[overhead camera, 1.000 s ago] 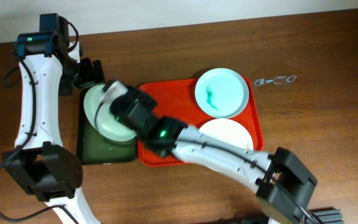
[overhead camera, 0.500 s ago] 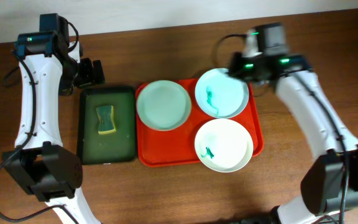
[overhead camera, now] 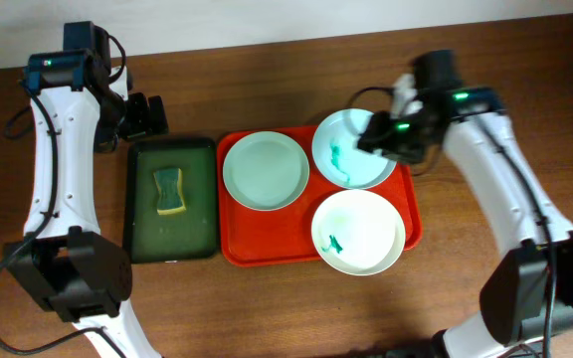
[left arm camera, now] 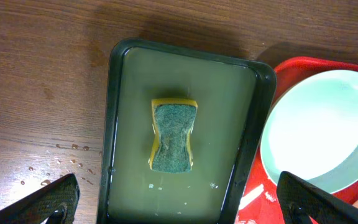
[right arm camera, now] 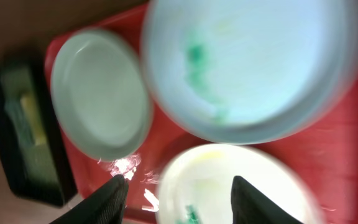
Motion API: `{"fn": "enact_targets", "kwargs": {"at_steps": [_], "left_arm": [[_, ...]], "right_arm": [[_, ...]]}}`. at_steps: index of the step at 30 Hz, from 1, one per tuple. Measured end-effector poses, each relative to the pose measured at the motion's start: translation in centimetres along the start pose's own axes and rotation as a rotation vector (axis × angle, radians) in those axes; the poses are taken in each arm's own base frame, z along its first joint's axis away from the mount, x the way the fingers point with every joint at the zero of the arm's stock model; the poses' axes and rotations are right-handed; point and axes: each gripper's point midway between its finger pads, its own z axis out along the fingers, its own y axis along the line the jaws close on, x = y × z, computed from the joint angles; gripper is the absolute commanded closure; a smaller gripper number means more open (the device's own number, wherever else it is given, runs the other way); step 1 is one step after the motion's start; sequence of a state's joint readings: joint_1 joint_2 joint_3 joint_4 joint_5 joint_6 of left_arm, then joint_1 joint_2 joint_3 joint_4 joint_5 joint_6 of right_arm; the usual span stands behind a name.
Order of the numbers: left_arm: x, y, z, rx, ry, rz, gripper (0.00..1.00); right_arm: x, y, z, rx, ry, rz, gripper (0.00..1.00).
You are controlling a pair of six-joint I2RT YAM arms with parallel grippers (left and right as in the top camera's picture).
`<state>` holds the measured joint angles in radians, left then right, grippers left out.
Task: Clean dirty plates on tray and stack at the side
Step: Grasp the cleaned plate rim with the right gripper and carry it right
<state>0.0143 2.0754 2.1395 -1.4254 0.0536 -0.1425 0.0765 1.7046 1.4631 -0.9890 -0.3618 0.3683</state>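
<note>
My right gripper grabs the clean plate's rim [overhead camera: 306,173] [right arm camera: 146,111] on the side facing the smeared plates next, to stack the clean plate at the side.
Three white plates lie in the red tray [overhead camera: 235,249]. The left plate [overhead camera: 265,170] looks clean. The back right plate [overhead camera: 348,151] and the front right plate [overhead camera: 358,231] carry teal smears. My right gripper [overhead camera: 378,137] hovers over the back right plate's right side, open and empty. In the blurred right wrist view, the front right plate [right arm camera: 182,199] shows near the fingers [right arm camera: 229,186], with the back right plate [right arm camera: 247,62] beyond it. My left gripper [overhead camera: 145,116] stays open behind the green tray; the left gripper [left arm camera: 182,202] looks down on the sponge [left arm camera: 174,135].
A dark green tray [overhead camera: 199,214] holding a yellow-green sponge [overhead camera: 170,191] sits directly left of the red tray. Water drops dot the wood left of the green tray [left arm camera: 120,112]. Bare brown table surrounds both trays.
A second ago my right arm reached across with a plate above the green tray. That plate now lies at the red tray's left, and the right gripper has swung to the back right plate and opened.
</note>
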Motion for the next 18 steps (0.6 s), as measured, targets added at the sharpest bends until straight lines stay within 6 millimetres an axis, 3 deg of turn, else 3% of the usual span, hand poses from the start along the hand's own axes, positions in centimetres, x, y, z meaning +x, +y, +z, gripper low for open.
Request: {"fn": "enact_targets", "kwargs": {"at_steps": [1, 2, 4, 5, 8, 12, 18], "left_arm": [[0.0, 0.0, 0.0, 0.0, 0.0, 0.0, 0.01], [0.0, 0.0, 0.0, 0.0, 0.0, 0.0, 0.01], [0.0, 0.0, 0.0, 0.0, 0.0, 0.0, 0.01], [0.0, 0.0, 0.0, 0.0, 0.0, 0.0, 0.01], [0.0, 0.0, 0.0, 0.0, 0.0, 0.0, 0.01], [0.0, 0.0, 0.0, 0.0, 0.0, 0.0, 0.01], [0.0, 0.0, 0.0, 0.0, 0.0, 0.0, 0.01]], "right_arm": [[0.6, 1.5, 0.8, 0.03, -0.006, -0.018, 0.45], [2.1, 4.5, 2.4, 0.038, 0.005, -0.088, 0.48], [2.6, 7.0, 5.3, 0.076, -0.028, -0.123, 0.53], [3.7, 8.1, 7.8, 0.105, -0.015, -0.142, 0.54], [4.5, 7.8, 11.4, 0.181, -0.008, -0.127, 0.54], [4.0, 6.1, 12.8, 0.246, -0.018, -0.088, 0.56], [4.1, 4.8, 14.5, 0.294, -0.009, -0.073, 0.73]]}}
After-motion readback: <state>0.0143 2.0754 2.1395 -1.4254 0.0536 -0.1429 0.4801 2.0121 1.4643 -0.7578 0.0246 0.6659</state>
